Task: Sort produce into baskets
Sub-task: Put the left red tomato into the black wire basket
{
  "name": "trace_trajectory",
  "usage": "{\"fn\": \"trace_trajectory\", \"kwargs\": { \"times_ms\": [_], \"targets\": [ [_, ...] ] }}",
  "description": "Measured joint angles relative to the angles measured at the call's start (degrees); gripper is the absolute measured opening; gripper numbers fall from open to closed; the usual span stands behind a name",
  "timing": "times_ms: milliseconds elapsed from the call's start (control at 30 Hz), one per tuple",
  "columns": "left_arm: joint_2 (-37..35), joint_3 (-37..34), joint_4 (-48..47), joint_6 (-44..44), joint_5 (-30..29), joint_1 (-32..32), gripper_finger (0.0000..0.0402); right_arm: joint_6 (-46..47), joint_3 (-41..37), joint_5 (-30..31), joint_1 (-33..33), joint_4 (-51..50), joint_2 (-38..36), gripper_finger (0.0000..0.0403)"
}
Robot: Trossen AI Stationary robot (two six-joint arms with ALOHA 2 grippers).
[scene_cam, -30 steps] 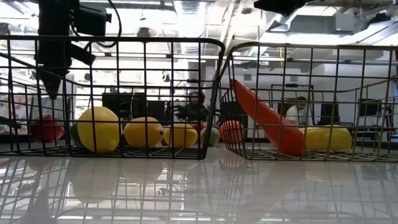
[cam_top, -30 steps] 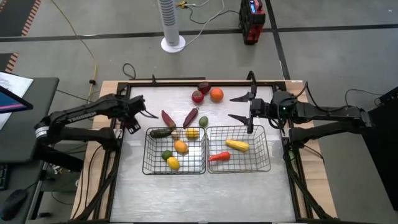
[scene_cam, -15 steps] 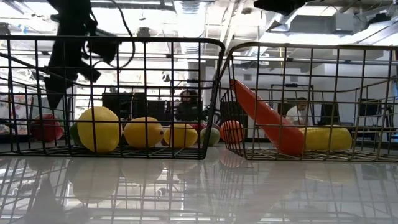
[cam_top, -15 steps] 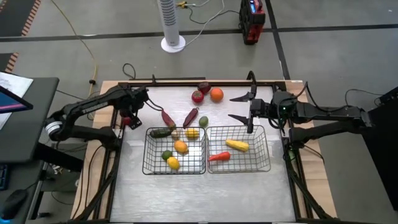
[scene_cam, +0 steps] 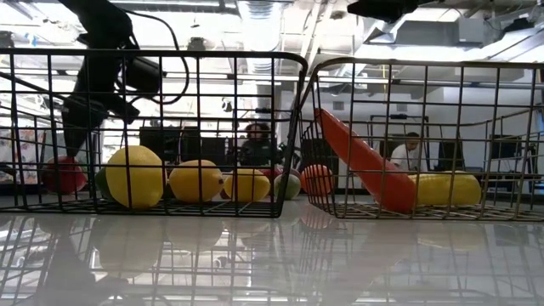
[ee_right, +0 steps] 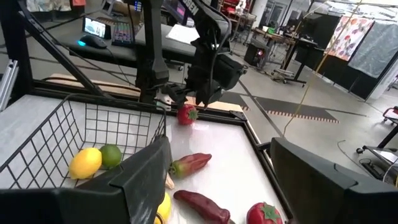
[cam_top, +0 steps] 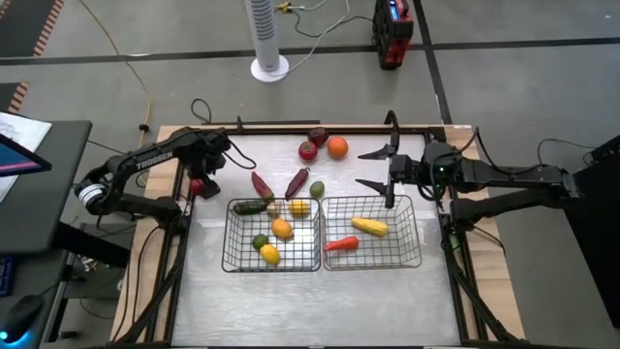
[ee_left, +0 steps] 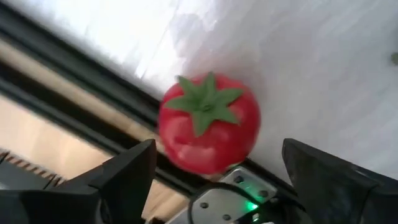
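The red tomato (cam_top: 199,186) is beyond my open left fingers, so my left gripper should move down about 3 cm before closing on it.
A red tomato (ee_left: 208,124) with a green stem lies on the table by its left edge rail, also in the high view (cam_top: 199,187). My left gripper (ee_left: 217,152) (cam_top: 201,177) is open, pointing down over it, with the tomato still beyond the fingertips. My right gripper (cam_top: 373,167) is open and empty above the far edge of the right basket (cam_top: 373,260). The left basket (cam_top: 271,266) holds a long green piece, an orange, a lime and two yellow ones. The right basket holds a long yellow piece (cam_top: 369,226) and a long red one (cam_top: 341,244).
Loose on the table beyond the baskets: two long dark red pieces (cam_top: 262,184) (cam_top: 296,181), a small green one (cam_top: 317,189), a second tomato (cam_top: 307,150), an orange (cam_top: 336,146) and a dark red one (cam_top: 318,136). The table has a dark raised rail (cam_top: 184,208).
My left gripper has kept pointing down, and has gone lower, over the red tomato. The tomato has stayed where it was. My right arm has kept still.
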Motion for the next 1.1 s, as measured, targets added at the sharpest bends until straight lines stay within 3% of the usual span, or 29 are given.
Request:
{"fn": "trace_trajectory", "kwargs": {
  "times_ms": [367, 767, 1100],
  "targets": [
    [4.6, -2.0, 1.0, 3.6, -3.0, 0.0, 0.0357, 0.9, 0.0, 0.0, 0.0, 0.0, 0.0, 0.0310],
    [8.3, -5.0, 4.9, 4.4, -5.2, 0.0, 0.0302, 1.1, 0.0, 0.0, 0.0, 0.0, 0.0, 0.0310],
    [7.6, 2.8, 2.3, 3.5, -5.2, 0.0, 0.0275, 1.0, 0.0, 0.0, 0.0, 0.0, 0.0, 0.0310]
  ]
}}
